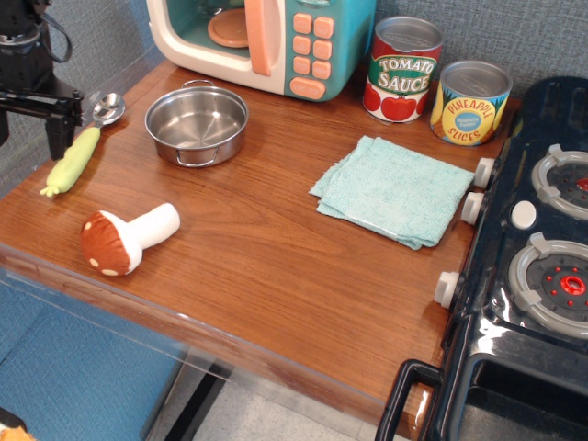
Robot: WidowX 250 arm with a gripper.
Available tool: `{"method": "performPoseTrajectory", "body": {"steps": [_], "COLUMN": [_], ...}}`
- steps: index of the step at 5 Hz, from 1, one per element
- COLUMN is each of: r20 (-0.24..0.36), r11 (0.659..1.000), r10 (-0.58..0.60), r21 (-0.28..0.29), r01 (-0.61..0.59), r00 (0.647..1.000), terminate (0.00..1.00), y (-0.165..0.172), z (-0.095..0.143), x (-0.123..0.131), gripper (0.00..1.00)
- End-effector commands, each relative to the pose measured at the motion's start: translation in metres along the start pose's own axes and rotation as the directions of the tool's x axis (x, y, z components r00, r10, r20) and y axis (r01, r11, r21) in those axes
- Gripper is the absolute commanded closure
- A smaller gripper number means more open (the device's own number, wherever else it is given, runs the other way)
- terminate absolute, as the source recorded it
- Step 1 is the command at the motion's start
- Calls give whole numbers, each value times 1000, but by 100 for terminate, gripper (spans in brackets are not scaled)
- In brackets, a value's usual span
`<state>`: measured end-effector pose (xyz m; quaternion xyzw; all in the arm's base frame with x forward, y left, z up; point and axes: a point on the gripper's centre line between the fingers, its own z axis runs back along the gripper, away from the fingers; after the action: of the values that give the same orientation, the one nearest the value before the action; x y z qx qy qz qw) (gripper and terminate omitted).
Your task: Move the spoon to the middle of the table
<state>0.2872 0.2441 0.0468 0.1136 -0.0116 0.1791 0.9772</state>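
I need to grab the spoon by its yellow-green handle [75, 160] next with my gripper, to move the spoon to the middle of the table.
The spoon [75, 156] lies on the table [266, 248] near its far left edge. Its silver bowl [108, 107] points toward the back and its pale yellow-green handle points toward the front left. My black gripper [30, 133] hangs over the table's left edge with its jaws wide apart. Its right finger [60, 130] stands just left of the handle's upper part, close to or touching it. The left finger is cut off by the frame edge. The spoon is not between the fingers.
A toy mushroom [124, 239] lies in front of the spoon. A steel pot [197, 124] sits to its right, with a toy microwave [262, 41] behind. A teal cloth [395, 188], two cans [401, 69] and a black stove [533, 266] are to the right.
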Motion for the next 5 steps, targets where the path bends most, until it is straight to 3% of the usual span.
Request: {"method": "performPoseTrajectory", "body": {"steps": [1, 2, 3, 5], "r20": [-2, -34, -54, -42], "r11": [999, 999, 997, 996], "r10": [0, 21, 49, 69], "r21": [40, 46, 59, 51], "r01": [0, -19, -46, -67], "r00": [1000, 999, 997, 997], "terminate": [0, 0, 0, 0], "y": [-16, -20, -17, -8], "z": [-1, -15, -24, -15], "x": [14, 20, 25, 27], "gripper": [0, 0, 100, 100]}}
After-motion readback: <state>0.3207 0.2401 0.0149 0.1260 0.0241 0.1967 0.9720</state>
